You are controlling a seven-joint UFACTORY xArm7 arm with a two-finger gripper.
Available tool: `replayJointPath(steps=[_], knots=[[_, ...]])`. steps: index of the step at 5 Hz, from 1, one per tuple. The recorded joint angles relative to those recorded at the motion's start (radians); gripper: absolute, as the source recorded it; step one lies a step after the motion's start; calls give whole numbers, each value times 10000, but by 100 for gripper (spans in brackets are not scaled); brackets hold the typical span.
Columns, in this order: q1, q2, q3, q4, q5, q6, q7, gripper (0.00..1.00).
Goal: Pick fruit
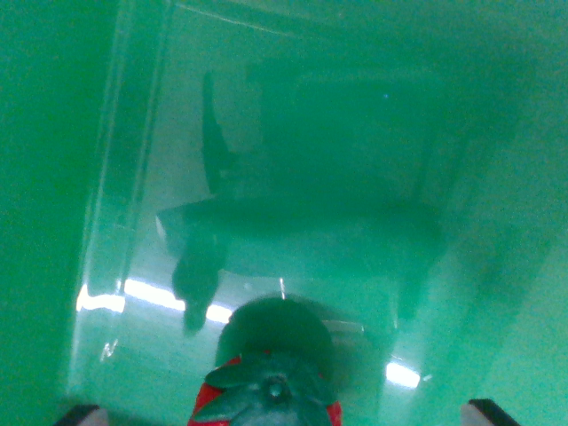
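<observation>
My gripper grabs the strawberry by its plump red body (206, 404) just under the leafy top (271, 390) next, to pick the fruit.
A red strawberry (266, 401) with a green leafy top lies at the bottom middle of the wrist view, leaves facing the camera, with a round dark shadow just above it. It rests on the glossy floor of a green bin (133, 355). My gripper (284, 413) is open. Only its two dark fingertips (80, 414) show, one in each bottom corner, far apart. The strawberry sits between them and touches neither. The rest of the gripper is out of frame.
The bin's green wall rises on the left (44, 177). A dark reflection of the arm (302, 231) spreads across the shiny floor, with bright light glints (151, 293) beside it.
</observation>
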Motion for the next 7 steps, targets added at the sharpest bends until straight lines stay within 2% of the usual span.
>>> replayJointPath(steps=[2, 3, 7], knots=[[0, 0, 0, 0, 0, 0, 0, 0], [0, 0, 0, 0, 0, 0, 0, 100], [0, -2, 0, 2, 0, 4, 0, 100]])
